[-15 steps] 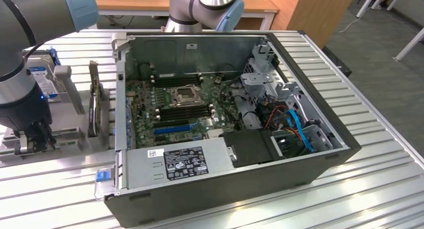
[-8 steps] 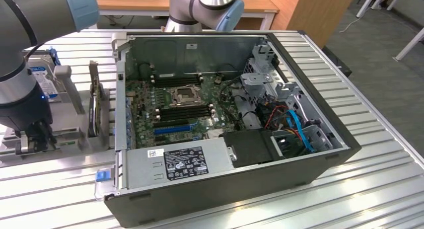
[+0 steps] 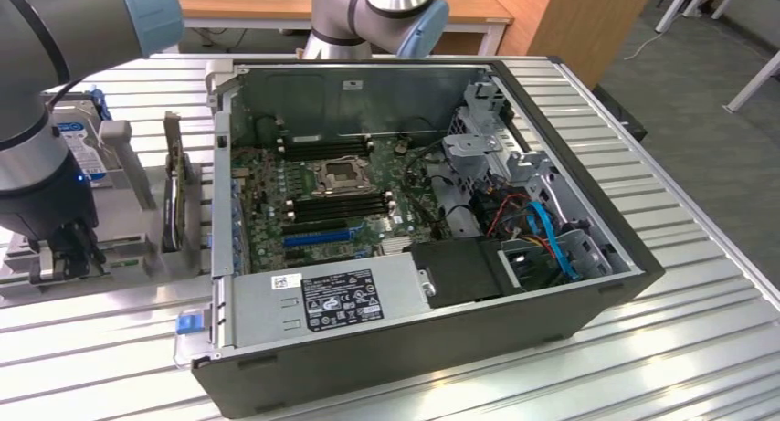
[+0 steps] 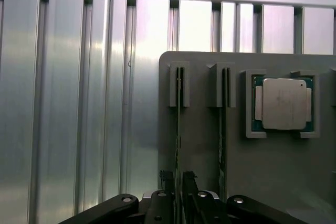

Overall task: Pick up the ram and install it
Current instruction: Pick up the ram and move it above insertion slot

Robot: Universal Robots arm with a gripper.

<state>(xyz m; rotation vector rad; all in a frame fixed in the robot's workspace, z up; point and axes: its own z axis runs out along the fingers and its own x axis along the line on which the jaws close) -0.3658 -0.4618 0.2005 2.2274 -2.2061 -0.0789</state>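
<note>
My gripper should grab the ram [image 4: 178, 129] next by the middle of its upper edge [image 4: 178, 177], because the ram's ends are sunk in the slots of the holder.
The ram [image 4: 178, 129] is a thin green stick standing on edge in a slot of the grey holder [image 4: 202, 150], and a second stick [image 4: 223, 129] stands in the slot beside it. My gripper [image 4: 177, 184] straddles the first stick's upper edge, one black finger [image 4: 167, 179] on each side with a small gap, so the jaws are narrowly open. In the exterior view my gripper [image 3: 68, 257] is low over the holder [image 3: 122, 257], on the exterior view's left of the open computer case [image 3: 403, 348]. The black memory slots [image 3: 342, 202] lie on the motherboard beside the CPU socket.
A square silver CPU chip [image 4: 283, 103] sits in a pocket of the holder. An upright expansion card [image 3: 177, 202] and a hard drive [image 3: 79, 147] stand by my arm. The case holds a power supply [image 3: 329, 298] and a drive cage [image 3: 488, 156]. Ribbed metal tabletop [image 3: 682, 348] surrounds everything.
</note>
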